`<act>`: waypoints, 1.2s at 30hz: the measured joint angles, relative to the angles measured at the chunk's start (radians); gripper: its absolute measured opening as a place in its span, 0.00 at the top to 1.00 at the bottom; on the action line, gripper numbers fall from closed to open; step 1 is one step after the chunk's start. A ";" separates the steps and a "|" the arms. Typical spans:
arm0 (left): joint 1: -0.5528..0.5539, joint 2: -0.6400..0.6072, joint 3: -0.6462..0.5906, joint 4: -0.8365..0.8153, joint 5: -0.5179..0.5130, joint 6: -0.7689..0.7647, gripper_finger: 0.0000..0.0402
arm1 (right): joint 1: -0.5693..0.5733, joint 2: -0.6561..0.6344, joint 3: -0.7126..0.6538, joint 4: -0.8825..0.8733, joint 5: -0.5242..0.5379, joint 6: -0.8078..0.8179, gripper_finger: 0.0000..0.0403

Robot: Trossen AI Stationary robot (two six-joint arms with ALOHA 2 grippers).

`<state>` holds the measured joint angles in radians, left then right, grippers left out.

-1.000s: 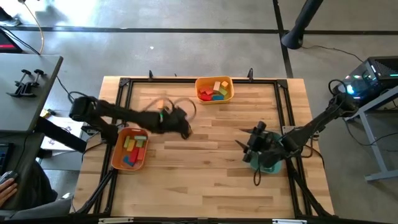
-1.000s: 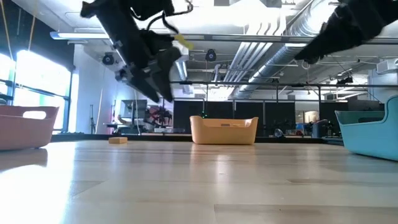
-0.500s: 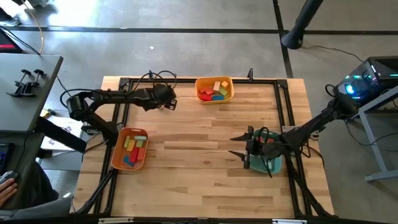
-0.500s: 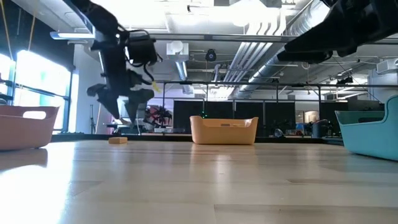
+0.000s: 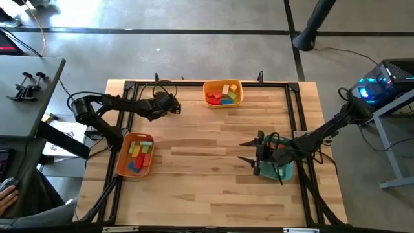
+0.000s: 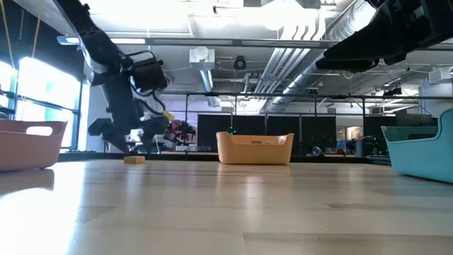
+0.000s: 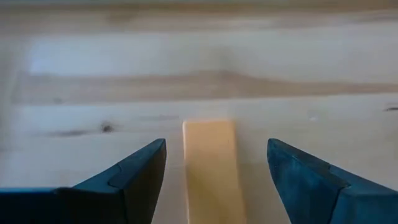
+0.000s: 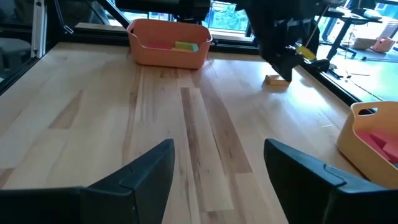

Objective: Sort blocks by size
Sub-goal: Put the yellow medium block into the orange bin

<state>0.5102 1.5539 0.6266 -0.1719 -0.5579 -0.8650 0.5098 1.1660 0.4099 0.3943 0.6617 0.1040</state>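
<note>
In the wrist view my left gripper's fingers are still above the orange bar's top (image 7: pixel 212 168), so it is too early to close on the orange bar; lowering comes next.
A tan-orange bar block (image 7: pixel 211 174) lies flat on the table near its far left; it also shows in the low view (image 6: pixel 134 159) and the right wrist view (image 8: pixel 273 79). My left gripper (image 7: pixel 216 146) is open and points down over it (image 5: pixel 174 108), one finger on each side of the bar, not touching it. Several coloured blocks lie in the yellow tray (image 5: pixel 223 83) and in the orange tray (image 5: pixel 120 159). My right gripper (image 5: pixel 244 151) is open and empty, held above the table beside the teal tray (image 5: pixel 279 175).
The yellow tray stands at the far edge's middle, the orange tray at the left, the teal tray at the right under my right arm. Bare tabletop (image 5: pixel 207 168) lies between them. A black frame rail (image 5: pixel 194 83) runs along the table's far edge.
My left gripper has gone from the table's middle toward the far left edge and down, and now stands low over the tan bar. My right gripper turned a little by the teal tray, then kept still.
</note>
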 joint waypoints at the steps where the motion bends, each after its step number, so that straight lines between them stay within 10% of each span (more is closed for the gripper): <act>1: 0.000 0.007 -0.011 0.016 0.001 -0.011 0.34 | -0.003 0.000 0.000 0.000 0.000 0.000 0.39; 12: -0.052 0.117 -0.025 0.070 -0.053 -0.042 0.39 | -0.015 0.000 0.000 0.011 -0.010 0.003 0.39; 22: -0.180 0.123 -0.026 0.065 -0.115 -0.001 0.73 | -0.015 0.000 0.000 0.006 -0.019 0.016 0.39; 36: -0.630 -0.114 0.038 -0.107 -0.133 0.013 0.76 | -0.015 0.000 0.000 0.000 -0.017 0.030 0.39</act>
<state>-0.1201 1.4400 0.6648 -0.2790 -0.6913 -0.8524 0.4950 1.1660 0.4099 0.3938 0.6448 0.1337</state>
